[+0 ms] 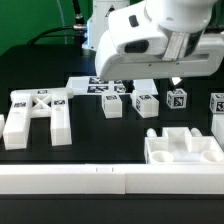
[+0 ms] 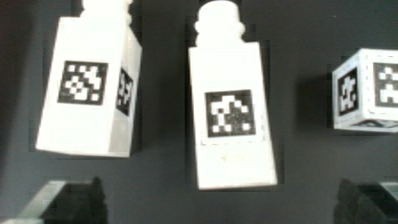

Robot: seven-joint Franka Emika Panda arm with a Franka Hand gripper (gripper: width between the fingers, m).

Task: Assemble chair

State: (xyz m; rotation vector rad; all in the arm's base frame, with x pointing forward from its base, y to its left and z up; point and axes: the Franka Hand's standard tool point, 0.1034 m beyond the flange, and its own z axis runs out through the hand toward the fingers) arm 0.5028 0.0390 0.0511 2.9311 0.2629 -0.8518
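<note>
The robot's fingers are high above the middle pegged leg and would miss the leg if they closed now. The gripper should lower first, then close on the leg.
The chair lies as loose white tagged parts on the black table. In the exterior view an H-shaped piece [image 1: 35, 115] rests at the left and the seat block [image 1: 180, 148] at the front right. A row of short legs [image 1: 145, 103] lies between them. The arm's white hand [image 1: 135, 45] hangs above that row. In the wrist view my gripper [image 2: 221, 205] is open, its dark fingertips [image 2: 71, 202] spread wide. One pegged leg [image 2: 231, 110] lies below, in line with the gap but apart from the fingers. A second leg [image 2: 93, 90] and another tagged part [image 2: 365, 90] lie on either side.
The marker board [image 1: 100, 86] lies flat behind the row of legs. A long white rail [image 1: 100, 181] runs along the table's front edge, just before the seat block. Another tagged part [image 1: 217, 103] sits at the exterior view's far right.
</note>
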